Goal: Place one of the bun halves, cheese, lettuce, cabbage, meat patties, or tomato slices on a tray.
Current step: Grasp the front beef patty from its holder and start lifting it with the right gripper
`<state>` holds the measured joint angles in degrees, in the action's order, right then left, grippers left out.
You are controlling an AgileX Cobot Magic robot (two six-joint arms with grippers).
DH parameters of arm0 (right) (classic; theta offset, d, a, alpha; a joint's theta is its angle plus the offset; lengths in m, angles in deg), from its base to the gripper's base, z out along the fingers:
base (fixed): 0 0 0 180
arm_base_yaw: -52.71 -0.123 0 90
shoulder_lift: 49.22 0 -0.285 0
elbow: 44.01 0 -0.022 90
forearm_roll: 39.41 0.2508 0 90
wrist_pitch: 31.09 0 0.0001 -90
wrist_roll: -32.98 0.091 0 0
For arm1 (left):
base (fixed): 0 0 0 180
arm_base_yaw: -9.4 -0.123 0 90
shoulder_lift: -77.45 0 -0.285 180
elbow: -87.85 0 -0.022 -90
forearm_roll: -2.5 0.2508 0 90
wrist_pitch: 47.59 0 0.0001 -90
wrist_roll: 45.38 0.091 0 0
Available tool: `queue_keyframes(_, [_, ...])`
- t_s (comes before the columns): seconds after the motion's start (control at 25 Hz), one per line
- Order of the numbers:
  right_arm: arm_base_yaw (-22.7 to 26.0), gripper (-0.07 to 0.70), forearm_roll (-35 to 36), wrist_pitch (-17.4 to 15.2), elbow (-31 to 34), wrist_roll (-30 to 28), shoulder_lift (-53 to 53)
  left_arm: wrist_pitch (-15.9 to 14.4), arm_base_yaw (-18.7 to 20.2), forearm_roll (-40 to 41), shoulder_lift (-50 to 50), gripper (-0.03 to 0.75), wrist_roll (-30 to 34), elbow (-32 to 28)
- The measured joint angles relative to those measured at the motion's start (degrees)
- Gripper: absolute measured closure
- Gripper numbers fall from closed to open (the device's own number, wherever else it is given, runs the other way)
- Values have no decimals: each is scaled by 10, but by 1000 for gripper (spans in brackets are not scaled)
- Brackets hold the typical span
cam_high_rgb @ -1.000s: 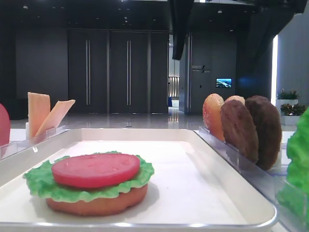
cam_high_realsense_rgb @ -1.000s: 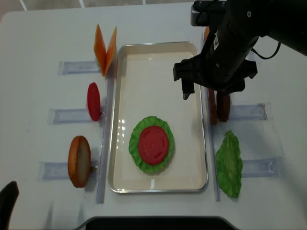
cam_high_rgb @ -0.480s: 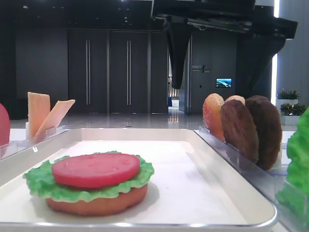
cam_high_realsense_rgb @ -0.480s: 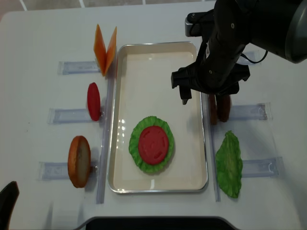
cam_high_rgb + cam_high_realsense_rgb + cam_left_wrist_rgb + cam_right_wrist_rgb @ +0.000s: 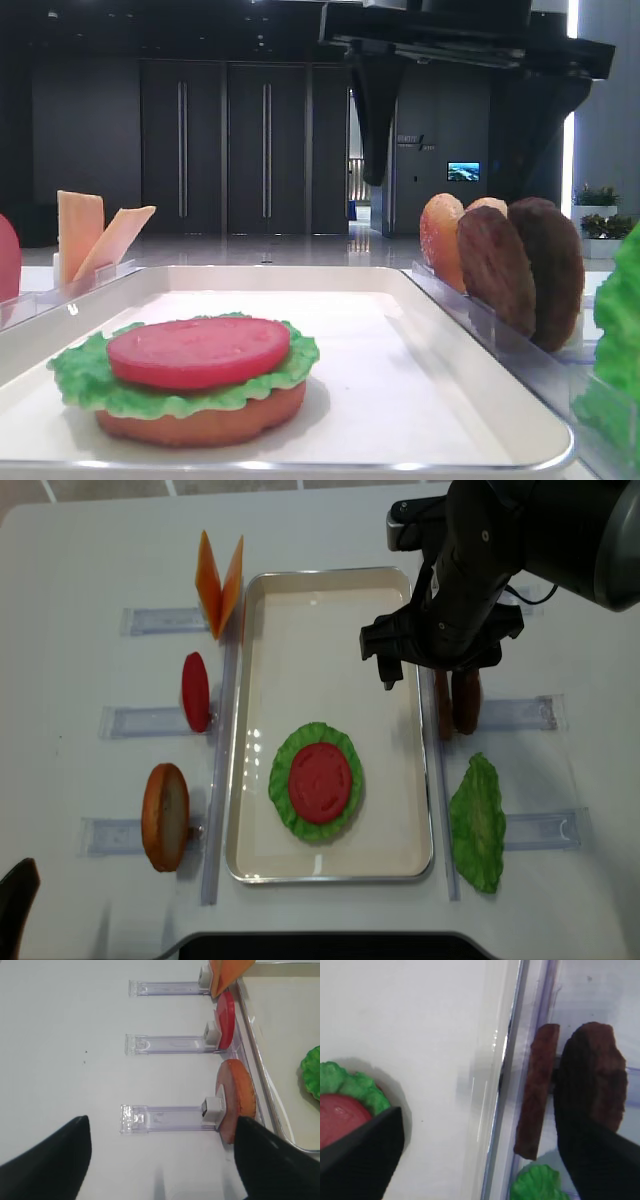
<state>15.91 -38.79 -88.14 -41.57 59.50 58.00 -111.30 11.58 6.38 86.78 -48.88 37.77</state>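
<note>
The inner patty's lower part is crowded by the clear holder and the outer patty, so my right gripper should next grab the inner patty by its exposed top edge (image 5: 444,706).
On the white tray (image 5: 330,573) lies a stack: a bun half (image 5: 200,425), a lettuce leaf (image 5: 288,748) and a tomato slice (image 5: 324,782) on top. Two brown meat patties (image 5: 465,702) stand on edge in a clear holder just right of the tray. My right gripper (image 5: 432,675) hangs open above them. Its left finger (image 5: 360,1150) is over the tray floor. Its right finger (image 5: 595,1165) is over the outer patty (image 5: 600,1060), with the inner patty (image 5: 535,1095) between the jaws. My left gripper (image 5: 160,1165) is open over bare table beside a standing bun half (image 5: 237,1097).
Left of the tray, clear holders (image 5: 150,720) carry cheese slices (image 5: 220,580), a tomato slice (image 5: 196,690) and a bun half (image 5: 165,816). On the right, a loose lettuce leaf (image 5: 478,825) lies in front of the patties, and more bun halves (image 5: 440,240) stand behind them.
My right gripper has come lower and a little nearer over the tray's right rim and the patties, its jaws still open. The left gripper has not moved.
</note>
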Motion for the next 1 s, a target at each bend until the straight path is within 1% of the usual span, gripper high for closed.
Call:
queue_keyframes(0.32, [3,40,-11,0,0,0,2,0,0,0,0,24,0,0])
queue_keyframes(0.76, [3,40,-6,2,0,-2,20,0,0,0,0,24,0,0])
queue_keyframes(1.0, [3,73,-6,2,0,-4,33,0,0,0,0,24,0,0])
